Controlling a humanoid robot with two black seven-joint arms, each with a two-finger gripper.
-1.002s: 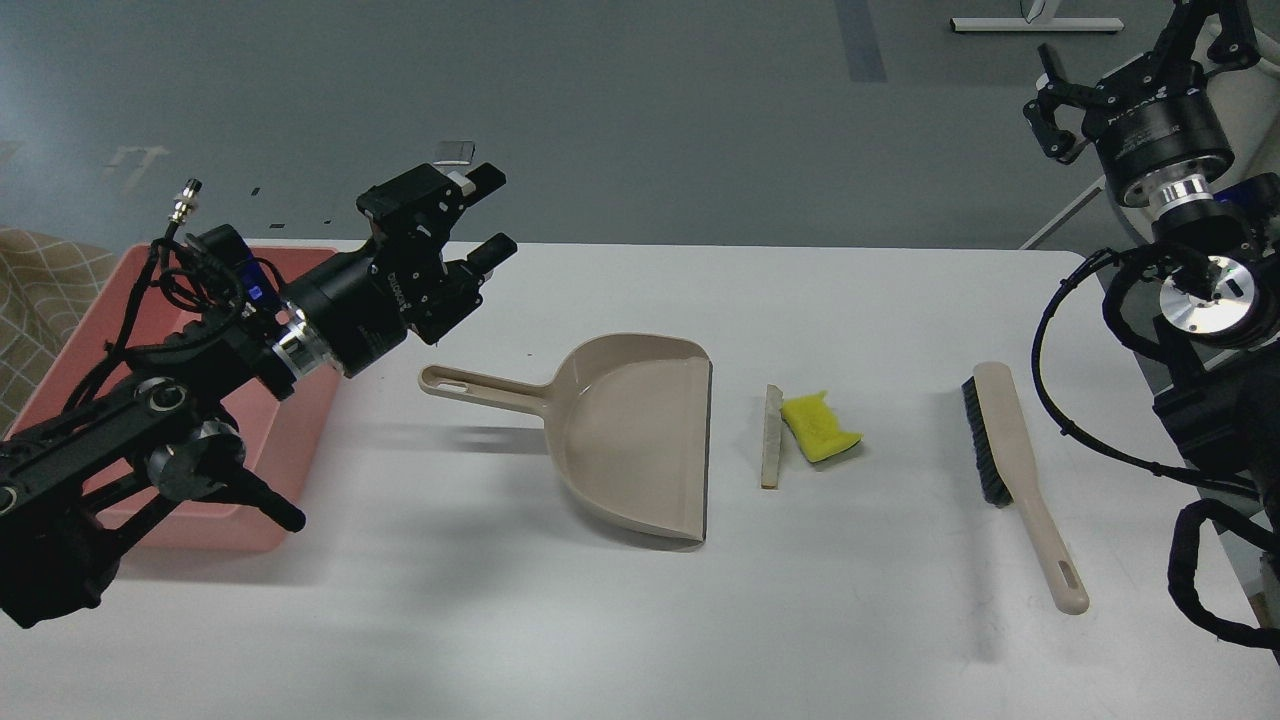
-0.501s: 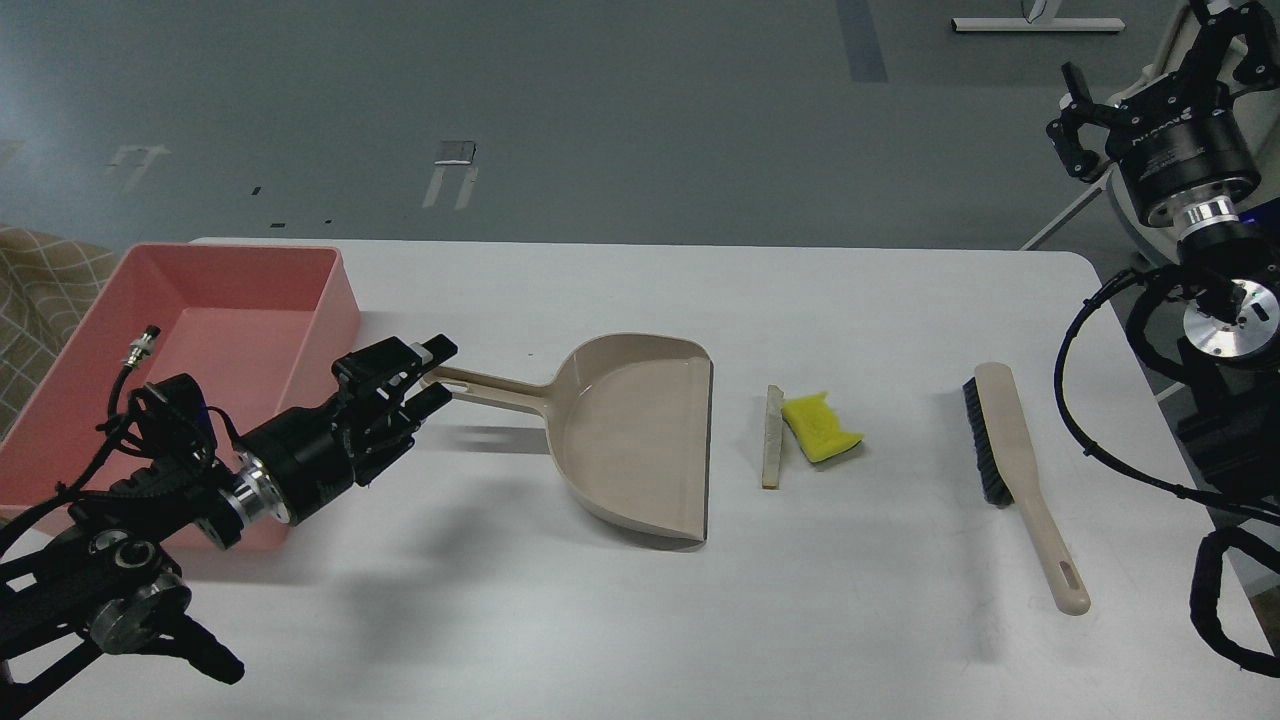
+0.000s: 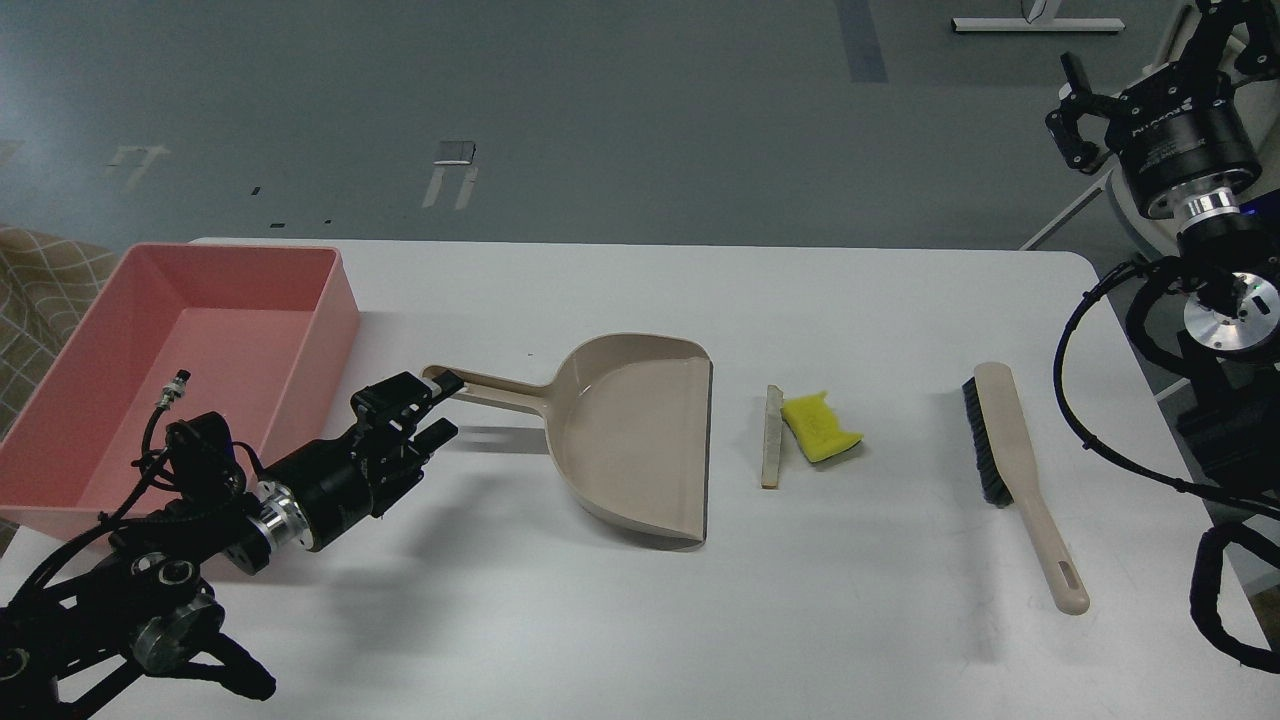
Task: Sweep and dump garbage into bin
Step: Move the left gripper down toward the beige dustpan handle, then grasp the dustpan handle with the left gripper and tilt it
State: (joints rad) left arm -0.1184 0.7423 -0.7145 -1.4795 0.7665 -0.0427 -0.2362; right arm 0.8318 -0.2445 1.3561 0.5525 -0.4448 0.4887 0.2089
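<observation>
The dustpan's scoop is far wider than the robot's fingertips, so the left gripper should next grab the dustpan by its narrow handle.
The yellow sponge with a dark green face lies on the white table, right of the beige dustpan. The thin white slice lies between the two, touching the sponge. The pink bin stands at the far left, and no garbage shows in it. My left gripper is low over the table, open, with its fingers at the end of the dustpan's handle. My right gripper is raised off the table's right end, open and empty.
A beige hand brush with dark bristles lies right of the sponge, handle toward the front edge. My right arm's cables hang by the table's right edge.
My left arm has dropped from above the bin to table height and brought its open gripper to the dustpan handle's end. The right gripper has shifted slightly right. The garbage, dustpan and brush have not moved.
</observation>
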